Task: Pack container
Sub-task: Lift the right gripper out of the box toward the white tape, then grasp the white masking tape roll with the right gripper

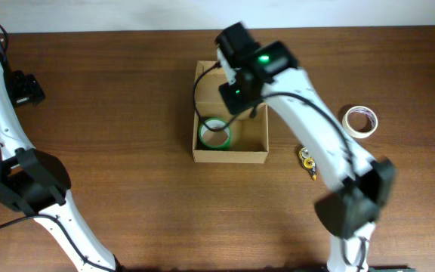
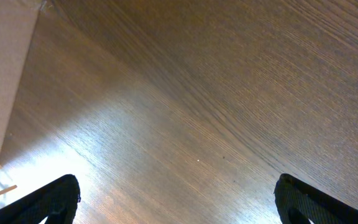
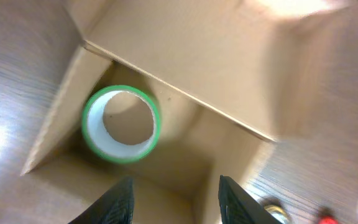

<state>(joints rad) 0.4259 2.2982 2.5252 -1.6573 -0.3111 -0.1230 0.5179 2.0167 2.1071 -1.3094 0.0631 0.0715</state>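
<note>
I will next grab one side of the white tape roll's ring with my right gripper, to pack the white tape roll flat onto the green-rimmed tape roll.
The container is an open brown cardboard box (image 1: 230,157) in the middle of the table, its flap lid (image 1: 205,73) standing at the far side. A green-rimmed tape roll (image 1: 215,134) lies flat in its left part. My right gripper (image 1: 246,106) hovers over the box, open and empty. In the right wrist view its fingers (image 3: 178,202) point into the box (image 3: 185,68), apart from the green roll (image 3: 122,123). My left gripper (image 1: 25,87) is far left, open and empty over bare wood (image 2: 178,202).
A white tape roll (image 1: 359,121) lies on the table right of the box. A small yellow object (image 1: 306,160) lies near the box's front right corner. The left arm's base stands at the front left.
</note>
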